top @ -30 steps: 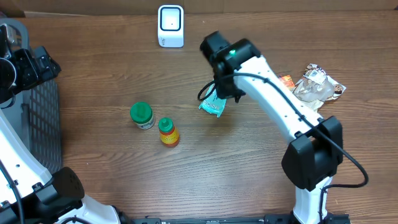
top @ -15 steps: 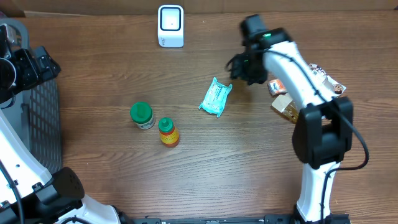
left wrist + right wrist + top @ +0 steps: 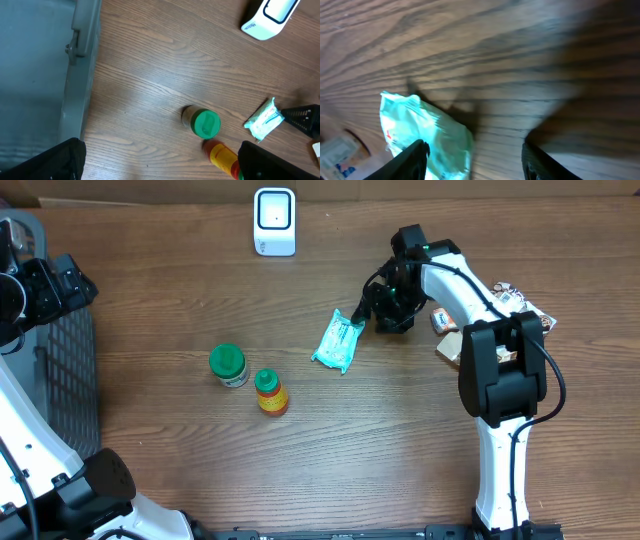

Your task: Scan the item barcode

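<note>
I need to reach the teal packet (image 3: pixel 338 341) with my right gripper and grab it by its nearest end, so the rest stays exposed and its barcode can be scanned.
The white barcode scanner (image 3: pixel 274 221) stands at the back of the table and also shows as the white scanner (image 3: pixel 270 17) in the left wrist view. A teal packet (image 3: pixel 338 341) lies flat on the wood in the middle. My right gripper (image 3: pixel 385 310) is low, just right of it, jaws open and empty. In the right wrist view the teal packet (image 3: pixel 420 130) lies by the left finger of the right gripper (image 3: pixel 475 160), partly between the jaws. My left gripper (image 3: pixel 160 165) hangs open and empty over the table's left side.
A green-lidded jar (image 3: pixel 228 365) and an orange bottle (image 3: pixel 270 392) stand left of the packet. Snack bags (image 3: pixel 512 312) lie at the right, partly behind the right arm. A grey basket (image 3: pixel 35 75) fills the left edge.
The right gripper swung right, then came down open beside the teal packet. The packet still lies on the table, nudged slightly left. The left arm is still.
</note>
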Robot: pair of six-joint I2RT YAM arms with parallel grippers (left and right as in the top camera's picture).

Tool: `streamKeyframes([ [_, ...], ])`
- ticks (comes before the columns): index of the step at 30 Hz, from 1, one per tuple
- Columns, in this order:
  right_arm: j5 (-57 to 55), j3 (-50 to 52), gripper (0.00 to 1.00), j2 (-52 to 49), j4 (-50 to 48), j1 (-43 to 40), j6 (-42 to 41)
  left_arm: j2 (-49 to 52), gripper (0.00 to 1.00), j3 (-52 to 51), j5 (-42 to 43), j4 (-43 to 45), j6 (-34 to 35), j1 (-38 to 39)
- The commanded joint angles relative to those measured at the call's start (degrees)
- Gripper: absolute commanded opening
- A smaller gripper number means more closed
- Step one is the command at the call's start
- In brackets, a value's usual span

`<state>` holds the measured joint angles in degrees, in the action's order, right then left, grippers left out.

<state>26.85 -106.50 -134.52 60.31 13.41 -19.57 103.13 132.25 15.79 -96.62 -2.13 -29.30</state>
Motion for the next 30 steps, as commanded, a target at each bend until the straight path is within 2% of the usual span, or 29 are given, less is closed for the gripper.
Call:
streamKeyframes([
  [1,1.51,0.11,0.58,-2.05,-0.50,0.68,-1.62,0.37,0.99,-0.26,0.11,-0.02,-1.09,0.07],
  [5,1.57,0.39,0.52,-2.21,-1.03,0.83,-1.60,0.37,1.00,-0.26,0.11,-0.02,-1.09,0.07],
  [8,4.57,-0.81,0.52,-2.12,-0.63,0.55,1.22,0.37,0.99,-0.26,0.11,-0.02,-1.09,0.07],
  [11,7.61,-3.32,0.54,-2.05,1.01,0.28,6.27,0.37,1.00,-0.26,0.11,-0.02,-1.09,0.07],
  [14,7.56,-4.35,0.60,-2.03,2.97,0.31,9.03,0.37,1.00,-0.26,0.11,-0.02,-1.09,0.07],
  [23,7.32,1.38,0.61,-2.05,0.33,1.86,8.46,0.37,0.99,-0.26,0.11,-0.02,-1.09,0.07],
  [28,5.70,5.38,0.52,-2.05,-7.10,2.60,4.00,0.37,1.00,-0.26,0.11,-0.02,-1.09,0.07],
  [30,3.74,6.78,0.43,-2.05,-9.77,2.97,1.68,0.37,1.00,-0.26,0.11,-0.02,-1.09,0.07],
])
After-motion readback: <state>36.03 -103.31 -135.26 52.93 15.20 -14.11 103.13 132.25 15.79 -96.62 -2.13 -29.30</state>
